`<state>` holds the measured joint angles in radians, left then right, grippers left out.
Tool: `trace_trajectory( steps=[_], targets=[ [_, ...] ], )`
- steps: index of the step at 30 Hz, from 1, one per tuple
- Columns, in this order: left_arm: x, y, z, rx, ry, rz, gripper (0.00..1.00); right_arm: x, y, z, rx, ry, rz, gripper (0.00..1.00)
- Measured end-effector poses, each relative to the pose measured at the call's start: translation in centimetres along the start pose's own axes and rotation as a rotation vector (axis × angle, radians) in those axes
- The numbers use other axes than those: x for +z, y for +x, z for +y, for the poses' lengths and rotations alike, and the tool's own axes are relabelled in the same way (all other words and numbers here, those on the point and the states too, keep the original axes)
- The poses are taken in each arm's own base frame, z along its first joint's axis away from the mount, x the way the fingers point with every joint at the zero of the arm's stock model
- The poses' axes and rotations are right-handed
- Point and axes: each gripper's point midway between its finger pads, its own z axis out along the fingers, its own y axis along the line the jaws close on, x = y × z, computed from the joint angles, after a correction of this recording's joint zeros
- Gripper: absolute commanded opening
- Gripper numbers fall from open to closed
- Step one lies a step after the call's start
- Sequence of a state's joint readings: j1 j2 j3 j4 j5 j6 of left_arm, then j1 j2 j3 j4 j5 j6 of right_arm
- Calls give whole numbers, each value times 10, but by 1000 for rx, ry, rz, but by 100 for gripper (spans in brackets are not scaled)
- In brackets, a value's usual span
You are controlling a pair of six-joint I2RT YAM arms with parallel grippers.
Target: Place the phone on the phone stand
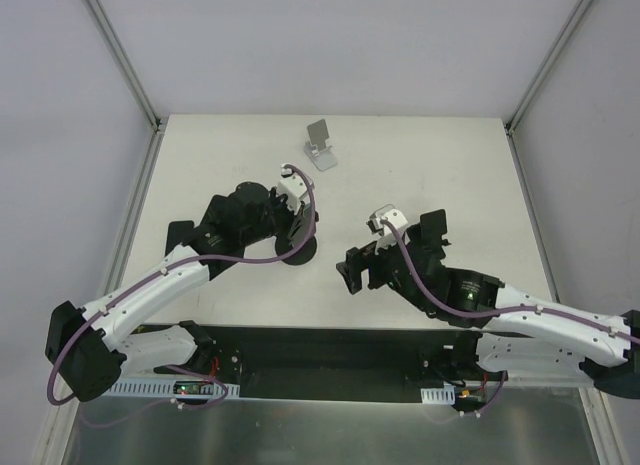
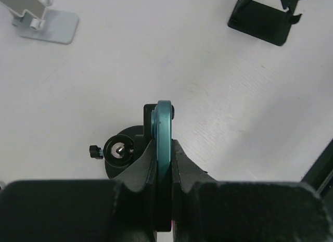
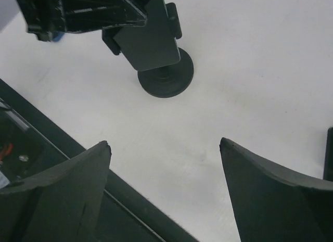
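Note:
I will next grab the phone (image 2: 164, 128) with my right gripper across its opposite side edges, above the black stand. The stand's round base stays free for placing.
My left gripper (image 1: 300, 223) is shut on the phone (image 2: 164, 128), which shows edge-on with a teal rim in the left wrist view (image 2: 164, 148). The right wrist view shows the phone's dark screen (image 3: 148, 44), upright and just above a black stand with a round base (image 3: 166, 78) (image 1: 300, 251). That stand sits right under the left gripper, and its holder and base (image 2: 118, 151) lie just left of the phone. I cannot tell whether they touch. My right gripper (image 1: 352, 270) is open and empty (image 3: 164, 143), high over the table to the right of the stand.
A silver phone stand (image 1: 320, 145) stands at the table's back middle and shows in the left wrist view (image 2: 44, 23). The black front rail (image 3: 57, 153) runs along the near edge. Frame posts (image 1: 120, 55) rise at the back corners.

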<state>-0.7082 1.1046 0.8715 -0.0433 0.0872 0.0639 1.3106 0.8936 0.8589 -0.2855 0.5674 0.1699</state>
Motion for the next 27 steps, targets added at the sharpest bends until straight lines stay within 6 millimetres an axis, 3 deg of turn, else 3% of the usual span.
trace_trajectory(
  steps=[2,6,7,9,10,14,17,21,27],
  targets=[
    [-3,1,-9,10,56,11,0,10,9,-10,-72,-28,35,91],
    [-9,3,-26,36,154,30,3,28,24,-8,-235,-106,91,91],
    [-10,3,-28,43,170,35,22,35,26,-5,-270,-123,97,93],
    [-12,4,-30,52,180,47,45,48,31,0,-322,-146,106,96],
    [-13,3,-30,54,180,49,76,54,33,3,-337,-154,104,96],
    [-17,-6,-26,21,143,39,96,74,20,13,-325,-180,38,96],
    [-27,-22,-23,-18,121,4,98,85,12,17,-301,-183,8,96],
    [-56,-58,-11,-75,49,-93,99,96,3,27,-275,-196,-22,96],
    [-118,-115,60,-179,-267,-307,99,112,-6,40,-287,-202,-39,96]
  ],
)
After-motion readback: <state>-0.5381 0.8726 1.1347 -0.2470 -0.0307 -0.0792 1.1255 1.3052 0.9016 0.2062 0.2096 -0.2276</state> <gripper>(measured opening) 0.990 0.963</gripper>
